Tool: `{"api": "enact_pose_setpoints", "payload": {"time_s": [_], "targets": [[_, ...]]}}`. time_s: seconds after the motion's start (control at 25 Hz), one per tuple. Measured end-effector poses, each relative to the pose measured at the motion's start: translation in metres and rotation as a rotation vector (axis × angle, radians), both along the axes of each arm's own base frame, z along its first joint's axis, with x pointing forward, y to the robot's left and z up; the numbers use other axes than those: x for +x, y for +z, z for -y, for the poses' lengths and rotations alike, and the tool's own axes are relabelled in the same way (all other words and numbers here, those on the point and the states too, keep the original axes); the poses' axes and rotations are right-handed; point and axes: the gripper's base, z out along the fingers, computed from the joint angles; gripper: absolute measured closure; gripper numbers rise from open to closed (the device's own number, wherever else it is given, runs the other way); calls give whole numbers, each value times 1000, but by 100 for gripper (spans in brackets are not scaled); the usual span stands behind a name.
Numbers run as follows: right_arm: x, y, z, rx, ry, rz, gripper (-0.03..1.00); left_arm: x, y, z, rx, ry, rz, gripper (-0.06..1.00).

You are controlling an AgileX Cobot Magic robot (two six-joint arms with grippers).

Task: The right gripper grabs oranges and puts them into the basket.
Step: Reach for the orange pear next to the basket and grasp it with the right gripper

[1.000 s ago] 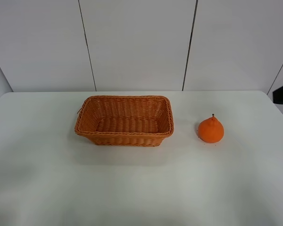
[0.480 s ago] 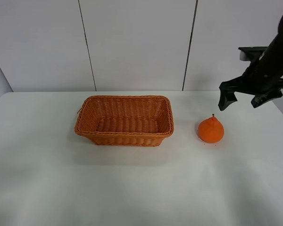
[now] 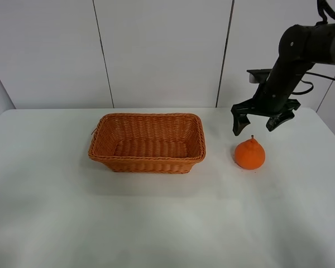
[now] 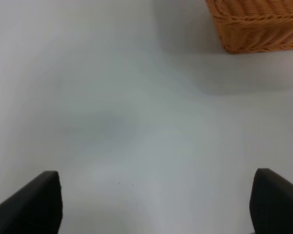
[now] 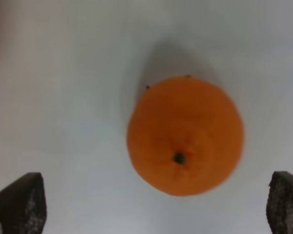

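I will grab the orange by its round sides with my right gripper next. Then it can go into the wicker basket.
The orange stands upright on the white table, right of the wicker basket. My right gripper hangs open just above and behind the orange, fingers pointing down. In the right wrist view the orange lies straight below, stem up, between the two wide-apart fingertips. My left gripper is open over bare table, out of the exterior high view; a corner of the basket shows in its view. The basket is empty.
The white table runs to a white panelled wall behind. The right table edge lies near the right arm.
My right arm has come in from the right edge and moved left and down, so the open gripper now hangs over the orange. Orange and basket have not moved.
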Motion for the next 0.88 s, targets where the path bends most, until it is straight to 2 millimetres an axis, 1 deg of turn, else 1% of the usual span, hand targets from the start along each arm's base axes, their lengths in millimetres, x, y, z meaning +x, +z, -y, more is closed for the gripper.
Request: {"api": "enact_pose_setpoints", "payload": {"time_s": [0.2,0.44,0.72,0.8,0.88], "targets": [[8,-24,5,-38,-3,-24,28,0,0,0,0,0,0,6],[16,-55,5,-51,-27,-51,28,0,0,0,0,0,0,6],[18,-91,5,-75,-28,-127,28,0,0,0,0,0,0,6],[18,-97,6,-77,-33,-142,28,0,0,0,0,0,0,6],[18,-98,6,-78,-33,-146,28,0,0,0,0,0,0,6]]}}
